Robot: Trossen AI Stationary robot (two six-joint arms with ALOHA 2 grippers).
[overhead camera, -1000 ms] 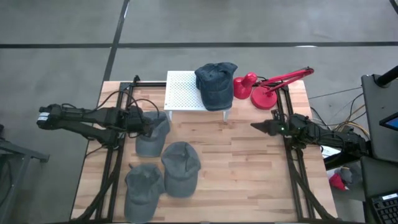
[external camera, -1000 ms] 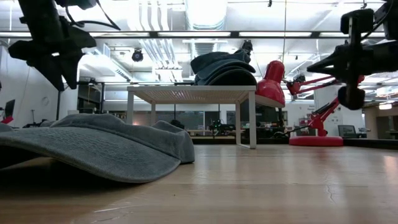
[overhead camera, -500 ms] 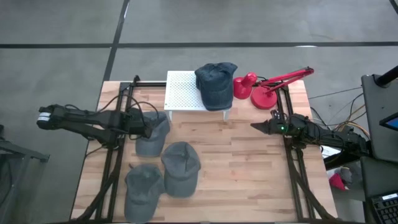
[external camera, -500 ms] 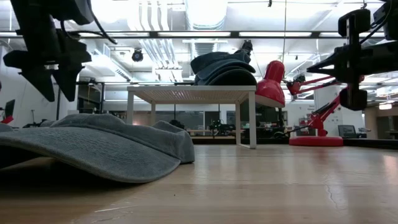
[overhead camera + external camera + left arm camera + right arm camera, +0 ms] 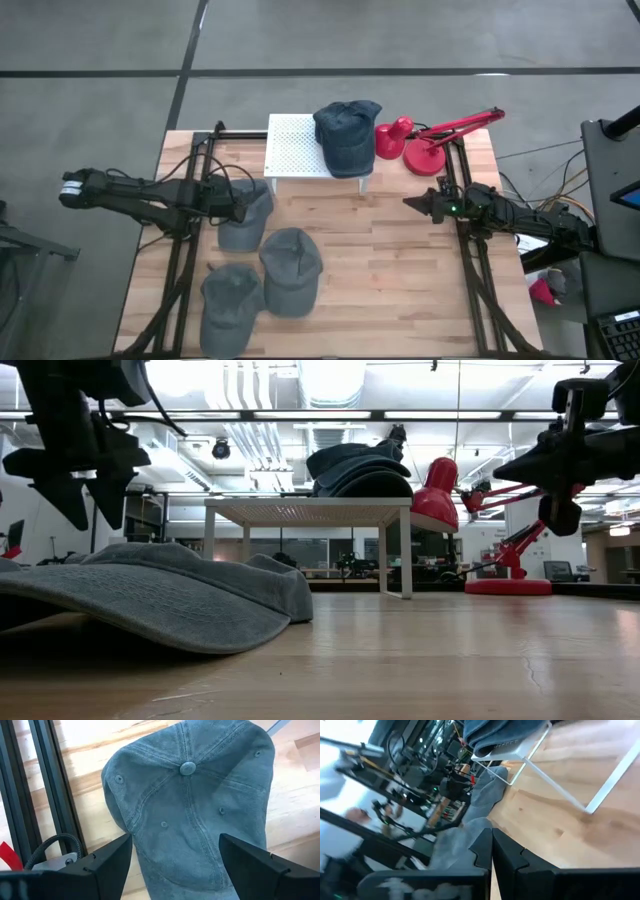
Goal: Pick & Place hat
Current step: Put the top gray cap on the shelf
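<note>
I need to grab the grey cap's top [image 5: 187, 805] with my left gripper next, so that I can put the grey cap on the white perforated stand.
Three grey caps lie on the wooden table: one [image 5: 247, 218] under my left gripper, one [image 5: 291, 268] near the middle, one [image 5: 230, 298] by the near edge. A darker blue cap [image 5: 347, 135] sits on a white perforated stand [image 5: 292, 147]. My left gripper [image 5: 237, 207] is open and hovers just above the first grey cap [image 5: 192, 815], its fingers standing over either side of the crown. In the low view it [image 5: 92, 510] hangs clear of the cloth. My right gripper [image 5: 410, 203] is shut and waits above the table's right side.
A red desk lamp [image 5: 425, 140] stands at the far right corner beside the stand. Black arm frames [image 5: 180, 260] run along both table sides. Bare wood [image 5: 390, 270] lies between the grey caps and the right arm.
My left gripper has come down toward the grey cap beneath it, staying open. The caps have not moved.
</note>
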